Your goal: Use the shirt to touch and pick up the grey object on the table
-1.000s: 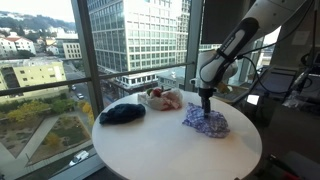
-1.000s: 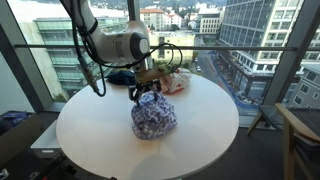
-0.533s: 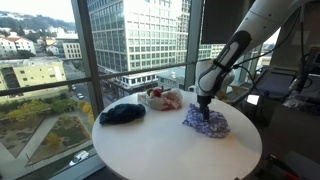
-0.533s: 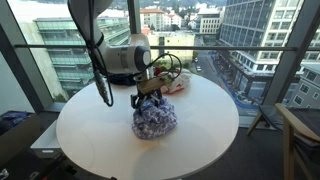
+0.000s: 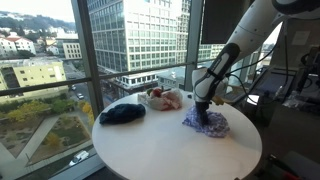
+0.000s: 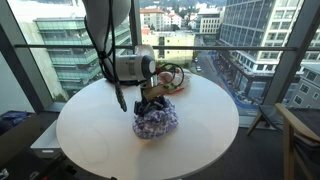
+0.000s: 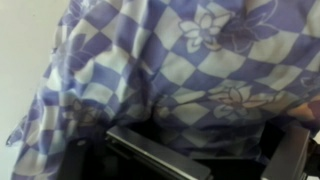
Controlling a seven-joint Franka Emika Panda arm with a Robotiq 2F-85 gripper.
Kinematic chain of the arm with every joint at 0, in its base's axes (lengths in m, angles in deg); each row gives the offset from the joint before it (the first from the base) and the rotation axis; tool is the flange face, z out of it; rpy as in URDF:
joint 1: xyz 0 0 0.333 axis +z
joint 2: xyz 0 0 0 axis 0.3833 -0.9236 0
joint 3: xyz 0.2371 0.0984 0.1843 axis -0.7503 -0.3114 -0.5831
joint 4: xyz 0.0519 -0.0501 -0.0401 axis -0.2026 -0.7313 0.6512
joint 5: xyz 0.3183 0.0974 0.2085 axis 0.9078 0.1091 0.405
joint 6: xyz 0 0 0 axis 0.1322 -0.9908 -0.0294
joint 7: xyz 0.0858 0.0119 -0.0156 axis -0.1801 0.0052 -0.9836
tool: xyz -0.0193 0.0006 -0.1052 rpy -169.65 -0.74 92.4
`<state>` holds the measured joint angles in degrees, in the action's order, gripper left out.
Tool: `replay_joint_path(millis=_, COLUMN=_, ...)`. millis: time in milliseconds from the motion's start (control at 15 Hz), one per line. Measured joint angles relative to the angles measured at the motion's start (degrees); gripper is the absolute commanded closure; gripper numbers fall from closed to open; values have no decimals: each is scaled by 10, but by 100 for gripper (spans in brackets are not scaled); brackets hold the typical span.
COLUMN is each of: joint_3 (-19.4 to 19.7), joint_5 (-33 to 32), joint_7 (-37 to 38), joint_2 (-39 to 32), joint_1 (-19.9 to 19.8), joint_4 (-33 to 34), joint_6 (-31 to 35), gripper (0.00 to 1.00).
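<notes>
The checked shirt's bunched fabric lies between my wide-apart fingers and closing now would catch the shirt, so it is time to close on it.
A crumpled blue-and-white checked shirt (image 5: 209, 123) lies on the round white table (image 5: 150, 150), also in an exterior view (image 6: 156, 121). My gripper (image 5: 203, 108) points straight down and presses into the top of the shirt (image 6: 152, 100). In the wrist view the shirt (image 7: 200, 60) fills the frame, and the fingers stand wide apart with the fabric bunched between them (image 7: 210, 150). No grey object shows; it may be hidden under the cloth.
A dark blue cloth (image 5: 122, 114) and a pink-and-white bundle (image 5: 163, 99) lie at the table's window side; the bundle also shows behind the gripper (image 6: 172, 82). Glass walls surround the table. A chair (image 6: 300, 135) stands beside it.
The gripper has sunk lower into the shirt and the arm has leaned further over it. The shirt has flattened slightly under the gripper.
</notes>
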<state>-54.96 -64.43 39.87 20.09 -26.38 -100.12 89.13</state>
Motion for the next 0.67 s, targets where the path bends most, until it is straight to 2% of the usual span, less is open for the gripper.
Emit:
replay_joint_path(millis=67, joint_3=0, joint_5=0, joint_7=0, joint_2=-6, joint_1=0, joint_4=8, joint_6=-8, gripper=0)
replay_joint_path(millis=133, joint_3=0, joint_5=0, joint_7=0, joint_2=-12, joint_1=0, joint_4=16, joint_6=-15, gripper=25)
replay_joint_path(millis=200, joint_3=0, joint_5=0, joint_7=0, joint_2=-17, joint_1=0, joint_4=22, joint_6=-22, gripper=27)
replay_joint_path(millis=267, joint_3=0, joint_5=0, joint_7=0, joint_2=-21, joint_1=0, joint_4=28, joint_6=-28, gripper=34)
replay_joint_path(millis=600, joint_3=0, joint_5=1, joint_7=0, joint_2=-32, joint_1=0, joint_4=54, joint_6=-65, gripper=71)
replay_joint_path(millis=667, joint_3=0, joint_5=3, joint_7=1, joint_2=-33, joint_1=0, joint_4=59, joint_6=-73, gripper=73)
